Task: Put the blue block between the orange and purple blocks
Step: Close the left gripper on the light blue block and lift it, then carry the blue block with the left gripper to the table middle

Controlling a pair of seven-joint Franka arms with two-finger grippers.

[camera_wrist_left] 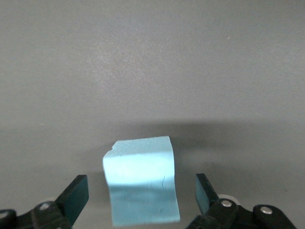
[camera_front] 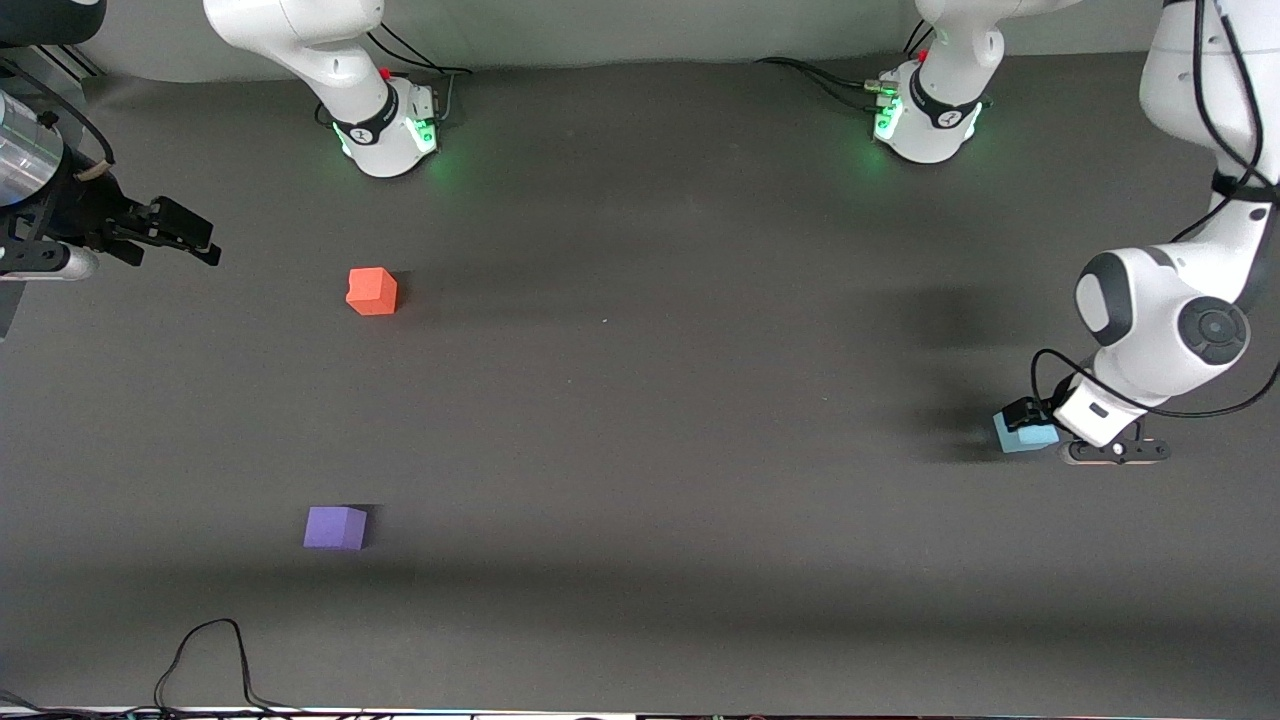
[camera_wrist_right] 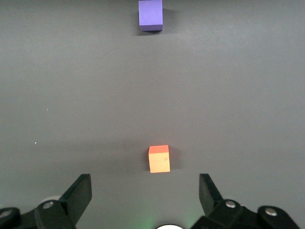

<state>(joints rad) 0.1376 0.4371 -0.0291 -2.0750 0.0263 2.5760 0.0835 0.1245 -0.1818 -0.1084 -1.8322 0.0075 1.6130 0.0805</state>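
My left gripper next grabs the blue block [camera_front: 1022, 432] by its two opposite sides to set it between the orange and purple blocks.
The blue block [camera_front: 1022, 432] [camera_wrist_left: 142, 181] rests on the dark table at the left arm's end. My left gripper [camera_front: 1032, 424] [camera_wrist_left: 142, 191] is lowered around it and open, with a gap between the block and each fingertip [camera_wrist_left: 76, 193]. The orange block [camera_front: 372, 291] [camera_wrist_right: 159, 160] sits toward the right arm's end. The purple block [camera_front: 336, 527] [camera_wrist_right: 150, 15] lies nearer the front camera than the orange one, with bare table between them. My right gripper [camera_front: 190, 240] [camera_wrist_right: 145, 188] hangs open and empty in the air at the right arm's end of the table, where that arm waits.
The two arm bases [camera_front: 385, 130] [camera_front: 925, 120] stand along the table's back edge with cables beside them. A black cable [camera_front: 210, 655] loops onto the table at the edge nearest the front camera, close to the purple block.
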